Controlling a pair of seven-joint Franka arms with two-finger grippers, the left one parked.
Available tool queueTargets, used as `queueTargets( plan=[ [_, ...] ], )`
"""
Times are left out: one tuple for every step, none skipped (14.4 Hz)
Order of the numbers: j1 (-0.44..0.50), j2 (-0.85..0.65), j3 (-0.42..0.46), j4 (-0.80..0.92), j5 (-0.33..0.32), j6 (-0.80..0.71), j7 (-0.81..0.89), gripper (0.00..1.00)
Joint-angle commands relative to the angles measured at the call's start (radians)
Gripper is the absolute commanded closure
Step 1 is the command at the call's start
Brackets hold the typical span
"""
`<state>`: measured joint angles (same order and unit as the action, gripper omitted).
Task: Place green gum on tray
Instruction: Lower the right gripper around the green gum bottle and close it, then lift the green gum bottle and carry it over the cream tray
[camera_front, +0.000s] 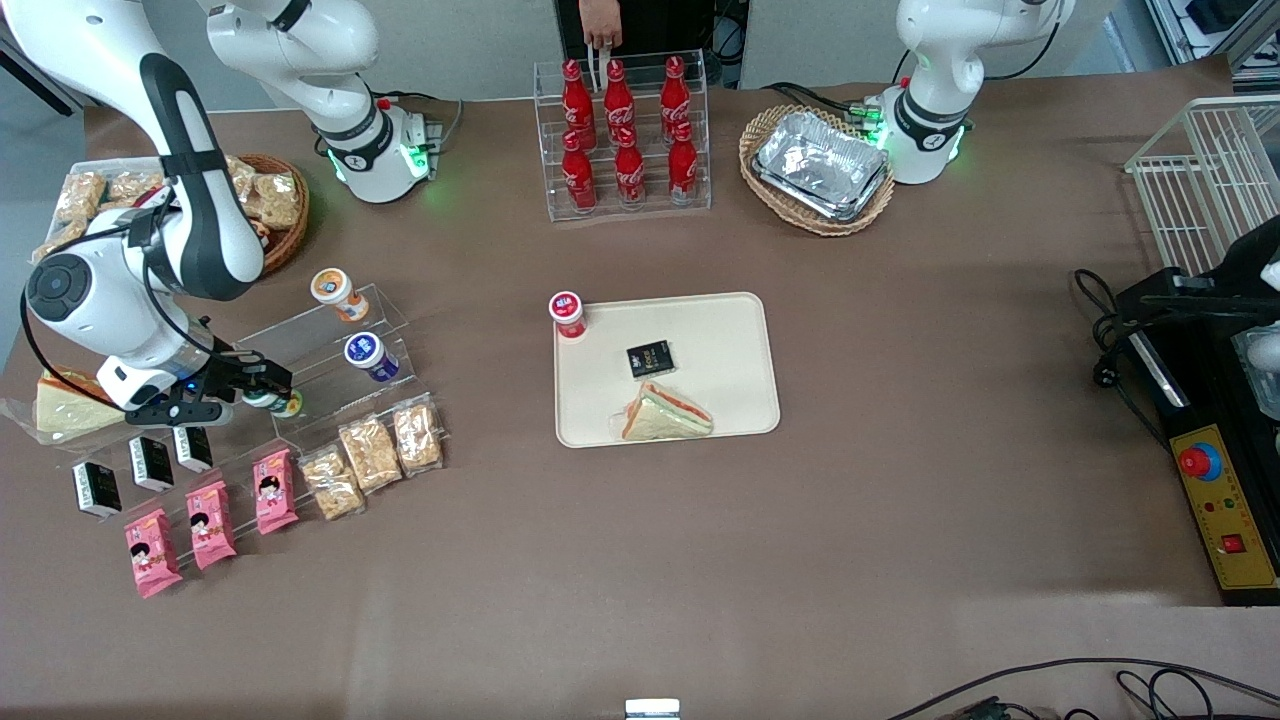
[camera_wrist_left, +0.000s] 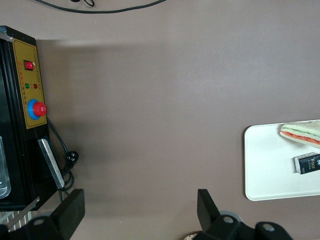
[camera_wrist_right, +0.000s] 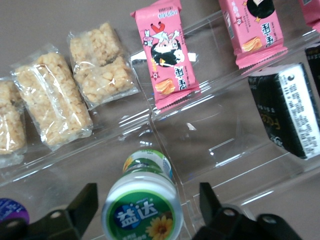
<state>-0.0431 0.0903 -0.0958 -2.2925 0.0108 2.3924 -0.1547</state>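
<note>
The green gum needs to go on the cream tray (camera_front: 740, 330), so my right gripper will next grab the jar by its white lid (camera_front: 292, 404).
The green gum (camera_wrist_right: 142, 210), a small jar with a green-rimmed white lid, stands on the middle step of a clear acrylic stand. In the front view the green gum (camera_front: 278, 402) peeks out just under the gripper. My right gripper (camera_wrist_right: 145, 202) is open and straddles the jar, with a gap between the lid and each finger. In the front view the gripper (camera_front: 255, 388) is low over the stand at the working arm's end of the table. The cream tray (camera_front: 740, 330) lies mid-table and also shows in the left wrist view (camera_wrist_left: 265, 170). It holds a sandwich (camera_front: 665, 412) and a black packet (camera_front: 650, 358).
A red-lidded jar (camera_front: 567, 312) stands on the tray's corner. A blue-lidded jar (camera_front: 368, 355) and an orange-lidded jar (camera_front: 335, 292) stand on the stand's higher steps. Snack bags (camera_front: 370, 455), pink packets (camera_front: 210, 525) and black boxes (camera_front: 150, 462) lie nearer the camera. A cola rack (camera_front: 625, 135) stands farther off.
</note>
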Motion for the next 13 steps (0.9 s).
queueTargets(
  plan=[
    [0.009,-0.032,-0.001,-0.044,0.009,0.039,0.014,0.18],
    [0.009,-0.030,-0.001,-0.042,0.009,0.040,0.014,0.25],
    [0.009,-0.027,-0.001,-0.042,0.009,0.042,0.014,0.28],
    [0.008,-0.026,-0.001,-0.042,0.009,0.048,0.014,0.37],
    [0.008,-0.026,-0.001,-0.042,0.009,0.050,0.014,0.43],
    [0.008,-0.026,-0.001,-0.041,0.009,0.050,0.014,0.52],
    [0.009,-0.024,-0.001,-0.039,0.009,0.051,0.014,0.62],
    [0.009,-0.023,-0.001,-0.038,0.009,0.051,0.014,0.71],
    [0.009,-0.026,0.001,-0.036,0.009,0.051,0.014,0.74],
    [0.009,-0.032,0.001,-0.030,0.009,0.045,0.014,0.75],
    [0.009,-0.040,0.002,-0.024,0.009,0.039,0.014,0.78],
    [0.009,-0.055,0.004,-0.018,0.009,0.030,0.012,0.81],
    [0.009,-0.070,0.004,-0.004,0.009,0.004,0.006,0.82]
  ],
)
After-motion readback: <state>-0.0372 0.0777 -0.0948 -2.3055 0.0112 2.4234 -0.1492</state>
